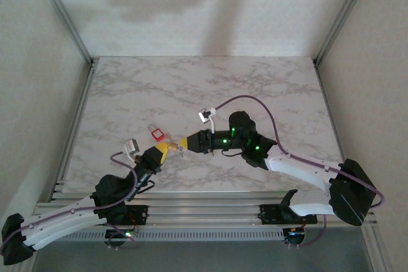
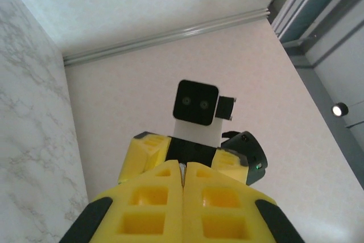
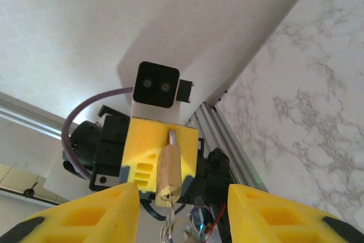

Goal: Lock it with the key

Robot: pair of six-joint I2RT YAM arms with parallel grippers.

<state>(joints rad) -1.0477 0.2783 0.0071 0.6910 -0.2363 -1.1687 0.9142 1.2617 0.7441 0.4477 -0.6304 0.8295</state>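
Observation:
The key needs to be worked and drawn out, so the right gripper should next grab the key by its ring end (image 1: 180, 150) (image 3: 169, 222), outside the bottom of the brass padlock.
A brass padlock (image 3: 171, 165) is held off the table by its silver shackle (image 3: 172, 137), with my left gripper (image 1: 167, 148) shut on it. In the left wrist view the left gripper (image 2: 183, 181) has its yellow pads pressed together, and a sliver of metal shows between them. The key (image 3: 170, 227) sits in the lock's bottom end, and its ring hangs down. My right gripper (image 3: 182, 211) stands open on either side of the lock and key, with its fingers (image 3: 108, 211) clear of both. From above, the padlock (image 1: 178, 148) lies between the two grippers.
A small red item with a metal loop (image 1: 156, 133) lies on the marble table (image 1: 191, 87) just behind the left gripper. Aluminium rails (image 1: 204, 205) run along the near edge. Walls close in the left, right and far sides.

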